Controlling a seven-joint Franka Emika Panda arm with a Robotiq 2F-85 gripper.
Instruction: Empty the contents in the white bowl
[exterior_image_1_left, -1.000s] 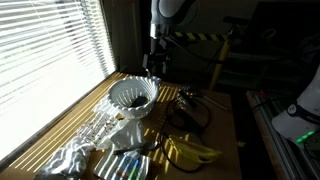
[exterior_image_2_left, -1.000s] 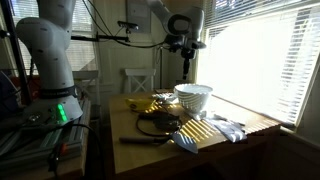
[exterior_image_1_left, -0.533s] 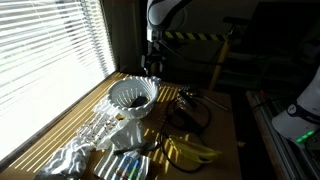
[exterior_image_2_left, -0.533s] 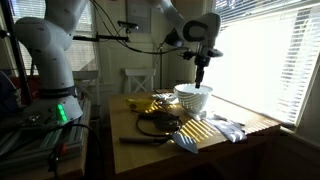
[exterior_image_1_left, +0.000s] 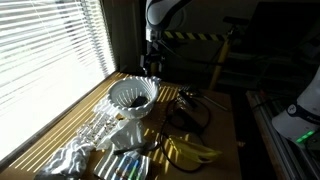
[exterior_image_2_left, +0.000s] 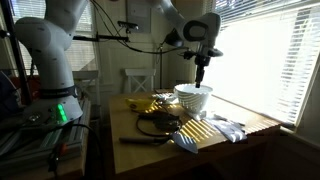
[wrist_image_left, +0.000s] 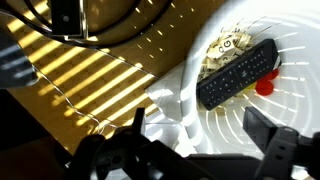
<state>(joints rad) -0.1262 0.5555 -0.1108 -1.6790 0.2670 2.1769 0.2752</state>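
The gripper needs to pinch the rim of the white bowl with one finger on each side of it. This leaves the contents free, so the bowl can tip toward its opposite side to empty.
The white bowl (exterior_image_1_left: 132, 97) stands on the wooden table in both exterior views (exterior_image_2_left: 193, 97). In the wrist view its ribbed inside (wrist_image_left: 262, 110) holds a black remote control (wrist_image_left: 236, 73), a small red object (wrist_image_left: 265, 86) and a yellowish patterned item (wrist_image_left: 226, 47). My gripper (wrist_image_left: 203, 135) is open, hanging above the bowl's near rim, its two dark fingers astride the rim. In the exterior views the gripper (exterior_image_1_left: 152, 66) (exterior_image_2_left: 200, 75) hovers just above the bowl's far edge, apart from the contents.
On the table lie yellow bananas (exterior_image_1_left: 190, 151), black cables (exterior_image_1_left: 185, 112), clear plastic packaging (exterior_image_1_left: 92, 130) and a pack of markers (exterior_image_1_left: 125, 167). Window blinds (exterior_image_1_left: 45, 55) run along one side. My own base (exterior_image_2_left: 55, 90) stands beside the table.
From a second ago the arm shifted a little sideways and came lower; in the last half second nothing visibly moved.
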